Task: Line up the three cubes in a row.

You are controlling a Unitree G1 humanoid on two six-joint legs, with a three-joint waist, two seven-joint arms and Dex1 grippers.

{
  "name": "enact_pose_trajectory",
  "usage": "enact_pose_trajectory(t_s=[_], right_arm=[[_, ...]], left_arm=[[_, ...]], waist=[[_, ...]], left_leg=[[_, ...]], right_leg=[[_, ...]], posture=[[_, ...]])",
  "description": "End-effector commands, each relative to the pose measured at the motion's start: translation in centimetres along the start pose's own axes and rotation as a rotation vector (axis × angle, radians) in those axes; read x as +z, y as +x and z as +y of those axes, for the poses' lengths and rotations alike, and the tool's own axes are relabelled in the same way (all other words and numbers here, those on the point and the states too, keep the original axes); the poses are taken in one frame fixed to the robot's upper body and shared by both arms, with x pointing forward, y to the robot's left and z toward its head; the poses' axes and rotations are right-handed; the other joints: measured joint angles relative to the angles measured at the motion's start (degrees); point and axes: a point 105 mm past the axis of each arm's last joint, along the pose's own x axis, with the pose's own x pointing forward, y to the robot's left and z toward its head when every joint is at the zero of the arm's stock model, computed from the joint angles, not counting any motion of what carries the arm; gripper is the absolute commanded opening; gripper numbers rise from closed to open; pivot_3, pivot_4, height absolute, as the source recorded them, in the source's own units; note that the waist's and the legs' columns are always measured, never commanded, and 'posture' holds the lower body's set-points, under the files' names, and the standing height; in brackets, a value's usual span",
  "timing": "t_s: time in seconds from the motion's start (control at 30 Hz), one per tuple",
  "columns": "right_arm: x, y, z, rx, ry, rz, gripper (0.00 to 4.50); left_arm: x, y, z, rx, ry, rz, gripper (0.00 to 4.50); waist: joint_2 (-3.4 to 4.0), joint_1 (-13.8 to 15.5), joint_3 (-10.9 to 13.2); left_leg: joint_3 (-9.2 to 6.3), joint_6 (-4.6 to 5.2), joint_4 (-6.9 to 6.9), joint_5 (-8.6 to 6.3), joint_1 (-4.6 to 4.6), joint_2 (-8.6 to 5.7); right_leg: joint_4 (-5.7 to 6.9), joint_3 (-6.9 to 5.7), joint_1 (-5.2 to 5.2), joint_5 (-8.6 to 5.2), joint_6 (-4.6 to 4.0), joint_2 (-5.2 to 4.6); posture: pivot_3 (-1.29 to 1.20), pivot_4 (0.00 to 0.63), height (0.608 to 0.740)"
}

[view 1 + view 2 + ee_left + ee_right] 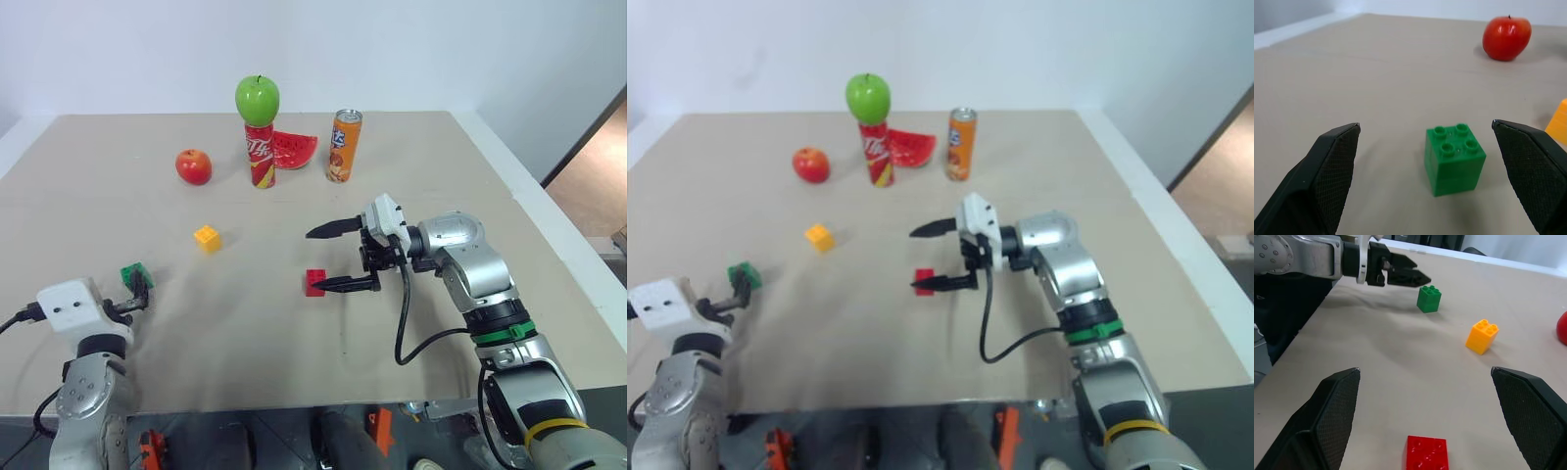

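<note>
My fingers are still above and short of the green cube (pixel 133 271) (pixel 1454 159), so closing now would miss the cube. My left gripper should move about 3 cm forward toward it and lower about 2 cm first, then close on it.
Three cubes sit apart on the tan table. The green cube (pixel 1454 159) stands at the left, just in front of my left gripper (pixel 140 285), which is open and points at it without touching. The yellow-orange cube (pixel 207 238) lies further back, between the other two. The red cube (pixel 314 282) rests near the table's middle. My right gripper (pixel 313 259) is open and points left, hanging above the red cube with nothing between its fingers. In the right wrist view the red cube (pixel 1426 454) lies below the fingers, with the green cube (pixel 1429 298) and the left gripper (pixel 1410 276) beyond.
At the back stand a red can (pixel 260 157) with a green apple (pixel 257 98) on top, a watermelon slice (pixel 294 149), an orange can (pixel 344 145) and a red apple (pixel 194 166). The table's right edge (pixel 549 230) runs beside my right arm.
</note>
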Motion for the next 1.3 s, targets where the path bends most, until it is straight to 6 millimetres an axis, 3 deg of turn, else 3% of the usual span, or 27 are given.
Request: enact_pose_trajectory(t_s=[0.03,0.17,0.43,0.53,0.87,1.13,1.3], right_arm=[[1.6,-0.1,-0.6,-0.018,-0.029,-0.043,4.46],[3.0,0.1,-0.7,0.002,0.091,-0.145,4.46],[2.9,0.2,-0.6,-0.011,0.128,-0.117,4.46],[3.0,0.4,-1.1,-0.036,0.260,-0.137,4.46],[2.6,0.7,-1.3,-0.056,0.174,-0.107,4.50],[2.5,0.7,-1.4,-0.060,0.144,-0.101,4.50],[2.7,0.4,-1.4,-0.060,0.125,-0.096,4.50]], left_arm=[[0.1,0.5,-0.4,-0.032,0.011,-0.002,4.50],[-0.4,1.0,-1.0,-0.074,0.024,0.020,4.50],[-1.2,2.2,-1.2,-0.085,0.035,0.039,4.50],[-1.4,2.5,-1.1,-0.088,0.035,0.045,4.50],[-1.4,3.1,-0.7,-0.075,0.037,0.035,1.32],[-1.2,2.6,-1.5,-0.168,0.063,0.025,1.31],[0.1,-0.7,-7.5,-0.680,0.147,-0.001,1.31]], waist=[[0.00,0.00,0.00],[0.00,0.01,0.00],[0.00,0.06,0.00],[0.00,0.06,0.00],[-0.01,0.07,0.00],[-0.01,0.07,0.00],[0.00,0.08,0.00]], left_leg=[[-0.01,0.00,0.00,0.00,-0.01,0.00],[-0.02,0.00,0.00,0.01,0.01,0.02],[-0.02,0.00,0.00,0.01,-0.03,0.01],[-0.02,0.00,-0.02,0.00,-0.02,0.02],[-0.01,0.00,-0.02,0.00,-0.06,0.01],[-0.01,0.00,-0.04,0.00,-0.06,0.02],[-0.01,-0.01,-0.09,0.01,-0.11,0.01]], right_leg=[[0.00,-0.01,-0.01,0.00,-0.01,0.00],[0.01,-0.02,0.00,0.02,-0.02,0.02],[0.00,-0.03,-0.02,0.01,-0.01,0.00],[0.00,-0.03,-0.02,0.01,-0.01,0.00],[-0.02,-0.03,-0.05,0.00,0.00,0.00],[-0.01,-0.04,-0.06,0.00,0.00,0.00],[-0.02,-0.04,-0.13,-0.02,-0.04,-0.01]], posture=[[0.00,0.150,0.740],[0.00,0.150,0.740],[0.00,0.150,0.740],[0.00,0.150,0.740],[0.00,0.150,0.740],[0.00,0.150,0.740],[0.00,0.150,0.740]])
